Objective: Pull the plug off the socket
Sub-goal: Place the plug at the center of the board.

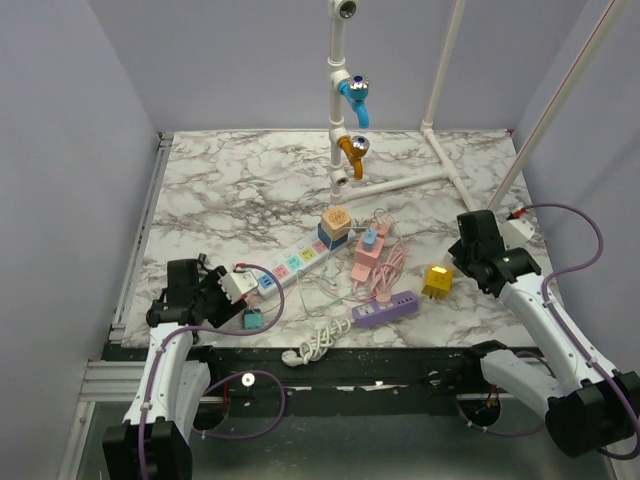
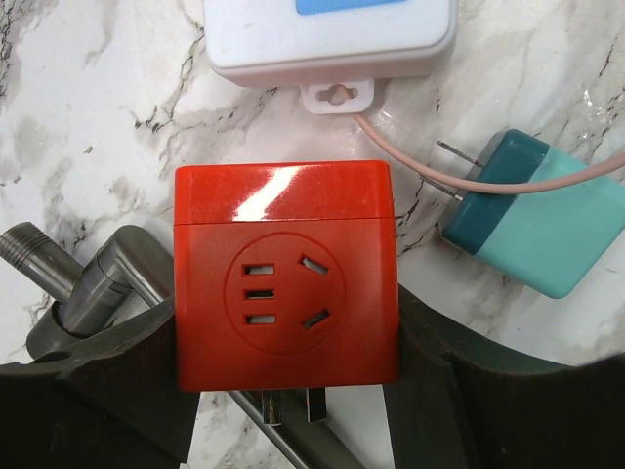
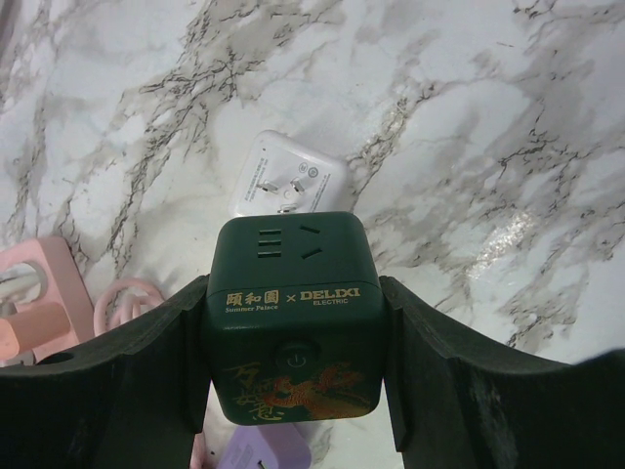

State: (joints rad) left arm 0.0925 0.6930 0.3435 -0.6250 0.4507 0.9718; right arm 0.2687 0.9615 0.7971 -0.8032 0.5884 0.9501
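Observation:
The dark green cube socket hangs above the marble, past the free spot beside the purple strip, and would fall if released now, so my right gripper should first lower it about 8 cm and bring it about 4 cm back toward my base, then let go.
My left gripper is shut on a red cube socket adapter; its two metal prongs hang free below it, plugged into nothing. The end of the white power strip lies just beyond the cube. A teal plug under a pink cable lies on the marble to the right. My right gripper is shut on a dark green cube socket with gold lettering, held above the table. A white plug adapter lies prongs-up on the marble beyond it. In the top view the left gripper is at the strip's near end and the right gripper is at the right.
The white power strip runs diagonally, with a cream and blue cube at its far end. A pink strip, a purple strip, a yellow cube and a coiled white cable lie mid-table. White pipes with taps stand at the back.

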